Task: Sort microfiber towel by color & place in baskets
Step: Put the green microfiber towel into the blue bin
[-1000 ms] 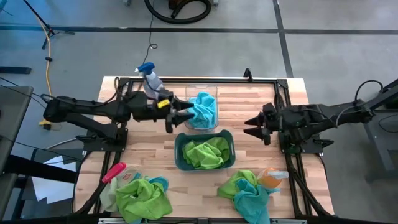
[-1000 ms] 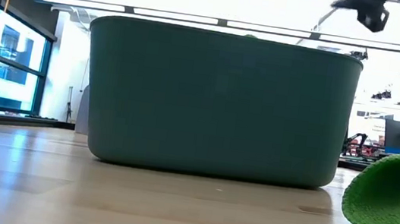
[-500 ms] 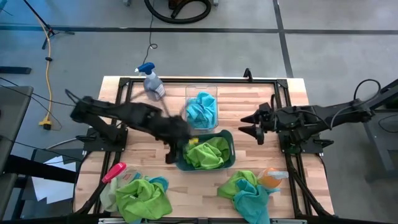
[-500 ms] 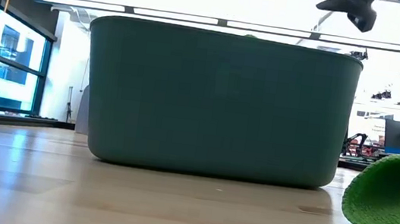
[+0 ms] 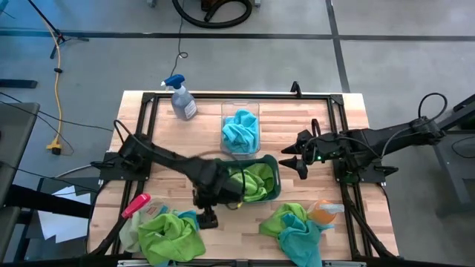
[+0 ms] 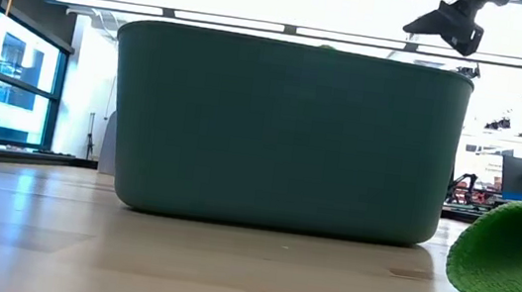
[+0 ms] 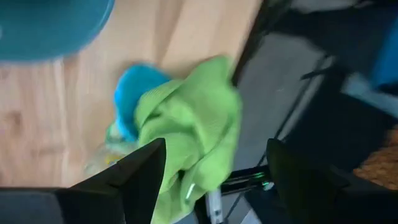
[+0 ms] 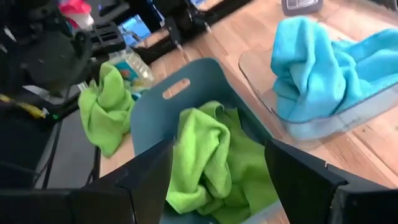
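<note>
The lime green towel should go into the dark teal basket [image 5: 276, 176] with the green towels, so my left gripper should grab its bunched fold [image 5: 172, 239] next.
My left gripper [image 5: 208, 219] [image 7: 216, 143] is open over the table's near left part, right beside a heap of lime green and turquoise towels [image 5: 169, 233]; a green towel [image 7: 193, 118] and a blue one [image 7: 132, 99] show between its fingers. My right gripper [image 5: 294, 159] [image 8: 219, 149] is open and hovers to the right of the dark teal basket [image 5: 276, 176], which holds green towels [image 5: 252, 182]. The clear basket [image 5: 223, 122] behind it holds blue towels [image 5: 241, 132]. A second mixed heap [image 5: 295, 226] lies on the near right.
A spray bottle [image 5: 180, 98] stands at the far left of the table. A clear bottle with a pink top [image 5: 135, 205] lies by the left heap, and an orange-topped object [image 5: 323, 213] lies by the right heap. Black frame rails [image 5: 341, 111] run along the table's edges.
My left gripper has swung from the clear basket's left side toward the table's near edge, past the teal basket's left end, to the near left heap. My right gripper has drifted a little to the left, toward the teal basket.
</note>
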Robot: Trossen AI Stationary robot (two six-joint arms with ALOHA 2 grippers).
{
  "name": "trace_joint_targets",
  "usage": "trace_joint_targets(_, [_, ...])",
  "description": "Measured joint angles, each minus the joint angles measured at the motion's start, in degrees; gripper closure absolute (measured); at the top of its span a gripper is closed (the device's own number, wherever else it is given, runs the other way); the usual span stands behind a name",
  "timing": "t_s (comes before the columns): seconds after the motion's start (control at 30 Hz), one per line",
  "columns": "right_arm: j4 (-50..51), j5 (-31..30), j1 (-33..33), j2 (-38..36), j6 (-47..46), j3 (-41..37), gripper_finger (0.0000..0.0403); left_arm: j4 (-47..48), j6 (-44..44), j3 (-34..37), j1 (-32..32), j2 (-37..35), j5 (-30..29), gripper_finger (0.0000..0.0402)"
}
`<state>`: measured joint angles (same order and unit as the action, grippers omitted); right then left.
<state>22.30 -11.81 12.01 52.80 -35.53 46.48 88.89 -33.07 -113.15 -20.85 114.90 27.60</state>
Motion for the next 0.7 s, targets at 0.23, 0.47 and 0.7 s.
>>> trace_joint_targets(0.23, [0.34, 0.53, 0.00, 0.89, 0.02, 0.00, 0.0149, 0.27, -6.46, 7.95, -6.30, 0.79, -1.29, 0.0135])
trace_joint_targets(0.47, [0.29, 1.11, 0.00, 0.87, 0.92, 0.00, 0.0149, 1.14, -8.86, 17.83, -10.79, 0.35, -2.87, 0.0135])
trace_joint_targets(0.7, [0.13, 1.11, 0.00, 0.87, -0.46, 0.00, 0.0149, 1.07, -8.25, 22.73, -12.77, 0.42, -2.45, 0.0135])
